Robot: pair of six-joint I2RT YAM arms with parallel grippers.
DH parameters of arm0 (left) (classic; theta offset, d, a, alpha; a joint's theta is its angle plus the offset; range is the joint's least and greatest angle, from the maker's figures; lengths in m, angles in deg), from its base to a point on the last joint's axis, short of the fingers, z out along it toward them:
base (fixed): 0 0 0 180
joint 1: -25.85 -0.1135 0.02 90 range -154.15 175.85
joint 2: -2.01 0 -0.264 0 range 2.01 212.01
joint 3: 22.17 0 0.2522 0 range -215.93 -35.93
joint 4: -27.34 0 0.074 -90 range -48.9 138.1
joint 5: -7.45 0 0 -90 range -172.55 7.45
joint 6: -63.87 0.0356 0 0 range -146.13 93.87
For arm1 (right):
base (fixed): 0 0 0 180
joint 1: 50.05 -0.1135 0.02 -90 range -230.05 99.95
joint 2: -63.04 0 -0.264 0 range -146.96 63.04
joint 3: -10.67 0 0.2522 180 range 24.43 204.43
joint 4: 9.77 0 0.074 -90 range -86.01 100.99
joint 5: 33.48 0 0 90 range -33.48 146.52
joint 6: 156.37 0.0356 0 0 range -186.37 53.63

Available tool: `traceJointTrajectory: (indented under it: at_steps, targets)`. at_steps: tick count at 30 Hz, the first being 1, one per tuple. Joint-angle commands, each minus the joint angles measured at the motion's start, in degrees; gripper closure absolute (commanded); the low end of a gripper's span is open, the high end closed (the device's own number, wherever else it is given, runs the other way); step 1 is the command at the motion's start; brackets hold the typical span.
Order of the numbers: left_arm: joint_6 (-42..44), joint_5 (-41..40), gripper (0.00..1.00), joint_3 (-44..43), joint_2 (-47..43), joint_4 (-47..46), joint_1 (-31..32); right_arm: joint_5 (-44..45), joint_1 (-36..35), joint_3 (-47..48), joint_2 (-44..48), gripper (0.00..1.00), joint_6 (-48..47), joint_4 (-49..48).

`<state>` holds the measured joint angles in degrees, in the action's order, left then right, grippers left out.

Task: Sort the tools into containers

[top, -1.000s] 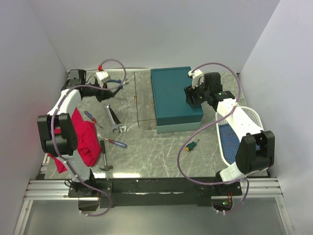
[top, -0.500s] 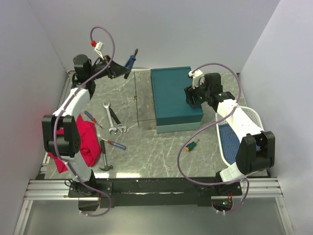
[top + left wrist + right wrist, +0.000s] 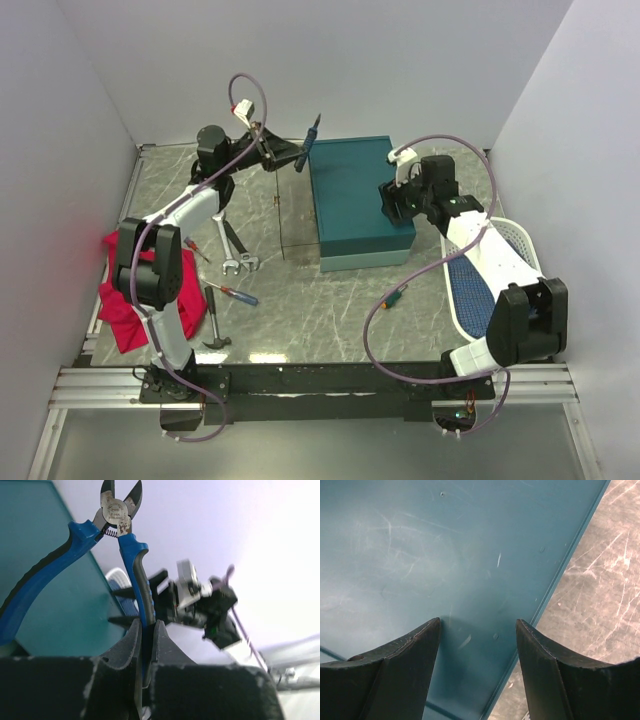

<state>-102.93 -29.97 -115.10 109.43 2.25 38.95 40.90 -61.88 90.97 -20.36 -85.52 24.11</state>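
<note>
The pliers are still high above the thin-walled tray, so it's too early to let go. I should lower them about 7 cm and move them about 2 cm outward before I open my left gripper.
My left gripper [image 3: 290,157] is shut on one handle of the blue-handled pliers [image 3: 312,130], held in the air at the back left corner of the teal box [image 3: 355,200]. In the left wrist view the pliers [image 3: 131,555] stick up from between my fingertips [image 3: 146,630], with the box lid [image 3: 45,605] behind. My right gripper [image 3: 392,203] hangs open over the closed lid's right edge [image 3: 420,555], with nothing between its fingers [image 3: 477,630]. On the table lie two silver wrenches [image 3: 234,247], a red-and-blue screwdriver [image 3: 236,292], a hammer [image 3: 213,325] and a stubby orange-and-green screwdriver [image 3: 393,297].
A white basket [image 3: 521,240] lined in blue sits at the right, partly under my right arm. A red cloth [image 3: 125,300] lies at the left edge. A second small screwdriver [image 3: 195,248] lies by the wrenches. White walls enclose the table on three sides.
My left arm has lifted the pliers off the back left of the table and swung them right to the teal box. The right arm has barely moved.
</note>
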Motion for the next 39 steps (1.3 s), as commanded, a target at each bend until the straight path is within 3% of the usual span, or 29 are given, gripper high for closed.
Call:
traceJointTrajectory:
  at_steps: [1, 16, 17, 20, 23, 26, 31, 39]
  targets:
    - [-3.18, -7.74, 0.99, -0.19, -2.91, 4.56, -0.98, 1.11, 0.41, -3.96, 1.13, 0.3, -1.41, 8.71]
    - [-7.48, -13.47, 0.99, 2.53, -1.86, 18.11, 0.34, 0.94, 0.59, -4.4, 2.01, 0.3, -1.58, 8.44]
    - [-8.19, -13.64, 0.89, 2.8, -1.86, 19.41, 0.34, 1.03, 0.67, -4.4, 2.1, 0.3, -1.67, 8.53]
    - [-10.3, -13.29, 0.45, 2.8, -1.77, 20.48, 0.26, 1.03, 0.67, -4.58, 2.1, 0.3, -1.67, 8.8]
    - [-10.66, -12.15, 0.25, 0.61, -2.73, 19.69, -0.09, 1.03, 0.76, -4.84, 2.18, 0.3, -1.67, 8.89]
    - [-9.96, -11.53, 0.16, -4.39, -3.44, 18.28, -0.53, 0.94, 0.67, -5.37, 2.27, 0.3, -1.41, 8.45]
    - [-1.27, -13.28, 0.12, -14.86, -3.18, 29.84, -1.5, 0.5, 0.67, -4.58, 1.22, 0.3, -1.23, 8.45]
    - [0.77, -12.33, 0.14, -10.66, -3.88, 30.51, -1.94, 0.76, 0.67, -2.82, -0.1, 0.3, -1.58, 8.36]
